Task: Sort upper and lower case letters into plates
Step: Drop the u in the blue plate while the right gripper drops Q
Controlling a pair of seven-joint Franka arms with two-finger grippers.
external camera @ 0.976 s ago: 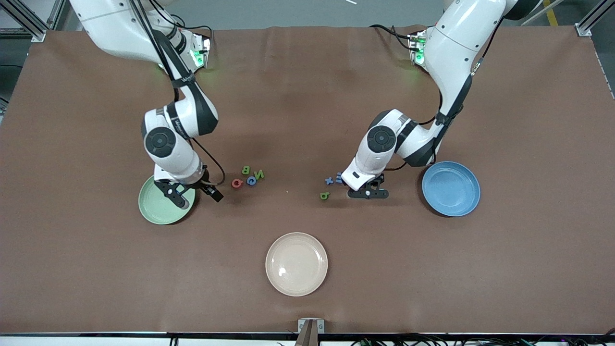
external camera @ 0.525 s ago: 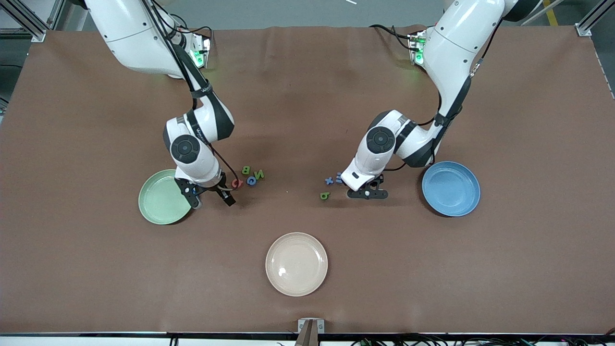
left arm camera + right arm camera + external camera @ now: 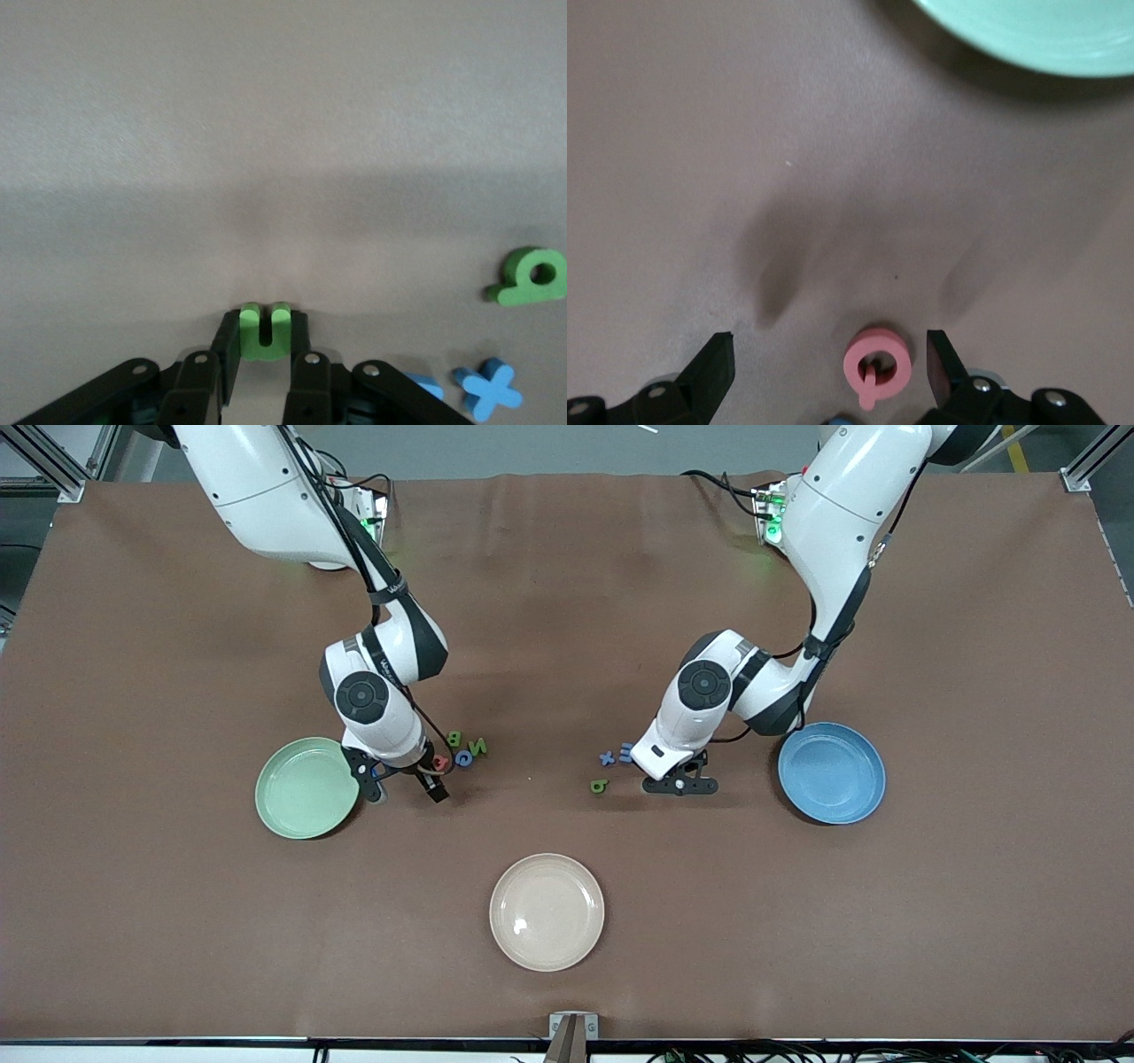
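My right gripper should next grab the pink Q by its round ring to sort it into the mint green plate.
My left gripper is shut on a green U-shaped letter that rests on the brown table; in the front view the left gripper hides it, low between a green b and the blue plate. A blue x and another blue letter lie beside it. My right gripper stands open around a pink Q, which lies nearer one finger. In the front view the right gripper is beside the mint green plate.
A green B, a green N and a blue o cluster right by the pink Q. A cream plate sits nearer the front camera, midway along the table.
The right arm swung from over the mint green plate toward the letter cluster and now straddles the pink Q. The left gripper closed on the green U-shaped letter without shifting place.
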